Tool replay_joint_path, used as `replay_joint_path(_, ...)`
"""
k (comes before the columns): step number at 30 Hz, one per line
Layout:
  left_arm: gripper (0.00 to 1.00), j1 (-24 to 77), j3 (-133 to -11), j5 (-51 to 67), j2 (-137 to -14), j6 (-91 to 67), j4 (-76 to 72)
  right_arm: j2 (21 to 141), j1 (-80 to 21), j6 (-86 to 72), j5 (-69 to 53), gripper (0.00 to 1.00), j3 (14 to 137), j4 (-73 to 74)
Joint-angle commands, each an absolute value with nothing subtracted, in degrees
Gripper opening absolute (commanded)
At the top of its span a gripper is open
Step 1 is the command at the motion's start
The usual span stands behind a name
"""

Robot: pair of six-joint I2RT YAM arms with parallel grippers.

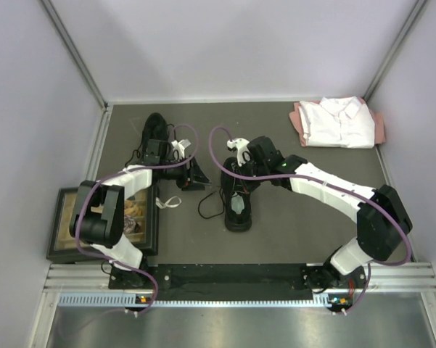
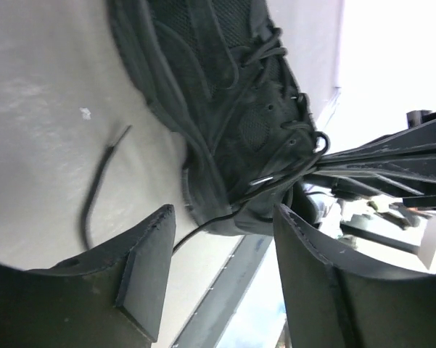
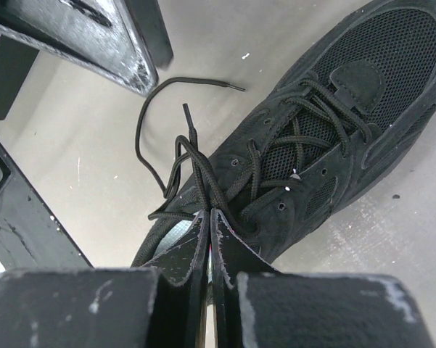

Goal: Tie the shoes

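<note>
I will tie the black shoe (image 1: 238, 217), so my left gripper should first grab the black lace (image 1: 223, 204) by the end sticking up beside my right gripper.
One black shoe (image 1: 238, 206) with a pale grey insole lies at the table's middle. It also shows in the right wrist view (image 3: 326, 130) and the left wrist view (image 2: 225, 94). My right gripper (image 1: 237, 188) (image 3: 209, 214) is shut on its black laces (image 3: 196, 170), held just above the shoe's opening. My left gripper (image 1: 194, 174) (image 2: 225, 217) is open and empty, just left of this shoe, jaws partly apart. A loose lace end (image 2: 94, 188) lies on the table beside it. The second black shoe (image 1: 156, 132) lies at the far left, behind the left arm.
A folded white shirt (image 1: 337, 122) lies at the far right corner. A dark framed tray (image 1: 64, 235) with small items stands at the near left edge. A small white scrap (image 1: 169, 203) lies beside it. Walls close in on three sides.
</note>
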State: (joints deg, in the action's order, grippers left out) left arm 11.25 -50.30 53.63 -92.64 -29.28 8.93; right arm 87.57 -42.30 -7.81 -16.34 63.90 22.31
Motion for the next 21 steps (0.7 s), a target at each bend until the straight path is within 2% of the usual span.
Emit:
replay_joint_path(1, 0.57, 11.86, -48.25, 57.92, -93.25, -38.4, -4.82, 87.36, -43.07, -8.88, -17.05, 0.0, 65.57, 20.39)
replay_joint_path(16, 0.58, 15.12, -45.97, 57.92, -98.26, -49.13, -17.22, 88.07, -43.07, -9.58, -17.93, 0.0, 65.39, 19.86)
replay_joint_path(19, 0.53, 15.38, -45.35, 58.01, -98.26, -51.15, -20.03, 87.89, -43.07, -9.41, -17.93, 0.0, 65.13, 19.86)
replay_joint_path(21, 0.43, 15.64, -44.56, 58.36, -98.17, -52.99, -22.84, 87.89, -43.07, -9.58, -17.84, 0.0, 65.13, 19.78)
